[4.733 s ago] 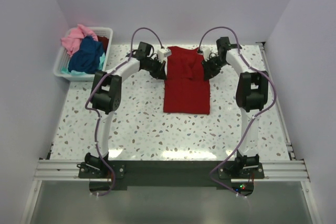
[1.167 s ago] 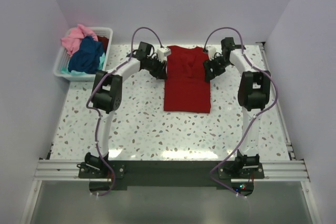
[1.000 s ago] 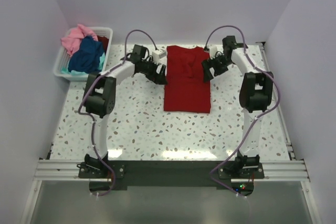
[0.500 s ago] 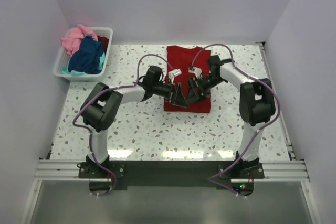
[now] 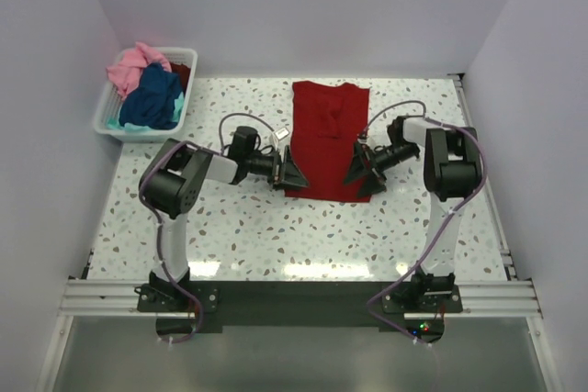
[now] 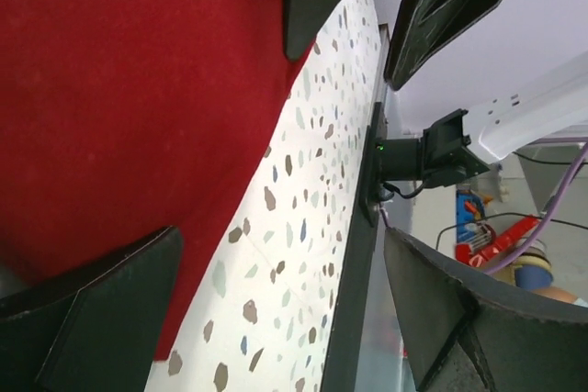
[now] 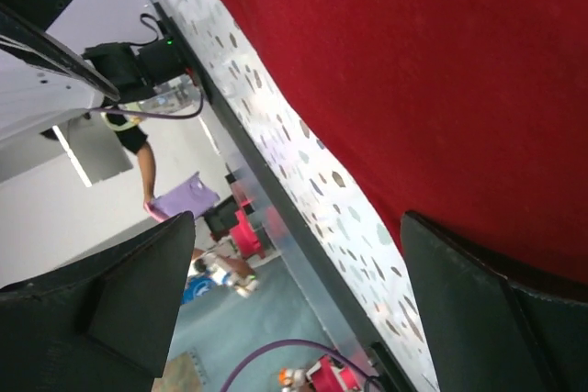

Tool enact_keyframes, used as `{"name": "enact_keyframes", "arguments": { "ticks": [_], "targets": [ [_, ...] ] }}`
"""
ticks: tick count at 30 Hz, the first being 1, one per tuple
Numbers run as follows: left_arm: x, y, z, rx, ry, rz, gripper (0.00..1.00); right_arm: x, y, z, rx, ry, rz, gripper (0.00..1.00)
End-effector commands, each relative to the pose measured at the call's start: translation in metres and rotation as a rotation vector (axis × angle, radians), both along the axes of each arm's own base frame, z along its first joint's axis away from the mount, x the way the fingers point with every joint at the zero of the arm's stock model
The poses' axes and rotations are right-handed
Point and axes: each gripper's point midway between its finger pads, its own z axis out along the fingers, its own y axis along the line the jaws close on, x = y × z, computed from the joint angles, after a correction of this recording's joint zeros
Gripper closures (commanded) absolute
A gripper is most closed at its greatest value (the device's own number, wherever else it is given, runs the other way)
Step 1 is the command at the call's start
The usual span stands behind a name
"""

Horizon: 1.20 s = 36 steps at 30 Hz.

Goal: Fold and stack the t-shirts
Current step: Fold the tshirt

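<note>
The red t-shirt's near corner (image 5: 290, 193) (image 6: 179, 312) is opposite my right gripper's corner, and my left gripper needs to grab it next. Then I need to fold that end of the t-shirt over toward the collar.
A deep red t-shirt (image 5: 326, 140) lies flat on the speckled table as a long narrow rectangle, collar end far. My left gripper (image 5: 291, 172) lies low at its near left corner, jaws open, pointing right. My right gripper (image 5: 360, 172) mirrors it at the near right corner, open too. In the left wrist view the red t-shirt (image 6: 138, 89) fills the upper left and its edge runs between my open left gripper (image 6: 283, 240). In the right wrist view the red t-shirt (image 7: 432, 71) reaches the right finger of my open right gripper (image 7: 299, 218). Nothing is held. Pink (image 5: 129, 66), navy (image 5: 154, 96) and teal t-shirts sit in a basket.
The white slatted basket (image 5: 110, 130) stands at the far left corner of the table. White walls close in the left, right and back. The table's dark front rail (image 5: 294, 296) carries both arm bases.
Both arms have swung from the shirt's collar end down its length and now sit at the near corners, apart from each other. The jaws have opened and the shirt has not moved.
</note>
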Motion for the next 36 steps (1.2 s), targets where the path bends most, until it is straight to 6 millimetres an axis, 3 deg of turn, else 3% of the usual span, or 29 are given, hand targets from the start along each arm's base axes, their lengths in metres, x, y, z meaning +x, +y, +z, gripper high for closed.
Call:
{"name": "enact_keyframes", "arguments": {
  "ticks": [1, 2, 4, 5, 6, 7, 8, 9, 11, 13, 15, 16, 18, 23, 28, 31, 36],
  "targets": [
    [-0.006, 0.015, -0.005, 0.06, -0.059, 0.023, 0.03, 0.007, -0.02, 0.007, -0.093, -0.142, 0.106, 0.02],
    [-0.002, 0.014, 0.022, 0.041, -0.149, 0.012, 0.03, 0.009, -0.021, 0.018, -0.075, -0.213, 0.142, 0.02],
    [-0.006, 0.021, 0.031, 0.096, -0.275, -0.04, 0.02, 0.011, -0.028, 0.046, -0.09, -0.37, 0.206, 0.02],
    [0.0, 0.021, 0.053, 0.108, -0.387, -0.046, 0.0, 0.013, -0.034, 0.049, -0.109, -0.475, 0.256, 0.02],
    [-0.004, 0.03, 0.047, 0.187, -0.397, -0.053, 0.0, 0.015, -0.045, 0.046, -0.175, -0.546, 0.296, 0.02],
    [-0.001, 0.033, 0.045, 0.241, -0.563, -0.113, 0.0, 0.016, -0.049, 0.055, -0.205, -0.664, 0.32, 0.02],
    [0.007, 0.037, 0.053, 0.289, -0.69, -0.124, 0.0, 0.019, -0.053, 0.055, -0.226, -0.74, 0.354, 0.02],
    [0.021, 0.047, 0.046, 0.398, -0.844, -0.142, 0.0, 0.023, -0.058, 0.056, -0.268, -0.796, 0.368, 0.02],
    [0.036, 0.059, 0.04, 0.507, -0.973, -0.146, 0.05, 0.034, -0.062, 0.06, -0.319, -0.96, 0.417, 0.03],
    [0.04, 0.054, 0.036, 0.544, -1.135, -0.247, 0.09, 0.043, -0.065, 0.048, -0.389, -1.081, 0.49, 0.03],
    [0.036, 0.048, 0.032, 0.553, -1.235, -0.331, 0.18, 0.047, -0.065, 0.05, -0.441, -1.23, 0.585, 0.03],
    [0.029, 0.039, 0.03, 0.542, -1.32, -0.403, 0.21, 0.044, -0.06, 0.039, -0.462, -1.278, 0.647, 0.03],
    [0.017, 0.028, 0.024, 0.517, -1.424, -0.497, 0.31, 0.041, -0.048, 0.04, -0.456, -1.378, 0.735, 0.04],
    [-0.004, 0.01, 0.003, 0.486, -1.518, -0.629, 0.48, 0.033, -0.026, 0.024, -0.431, -1.489, 0.841, 0.14],
    [-0.011, 0.004, -0.018, 0.491, -1.532, -0.719, 0.53, 0.025, -0.025, -0.001, -0.421, -1.493, 0.932, 0.25],
    [-0.012, 0.005, -0.031, 0.495, -1.506, -0.765, 0.55, 0.017, -0.027, -0.009, -0.403, -1.505, 0.972, 0.4],
    [-0.02, 0.006, -0.038, 0.488, -1.477, -0.833, 0.59, 0.005, -0.032, -0.019, -0.388, -1.502, 1.032, 0.51]
  ]
}}
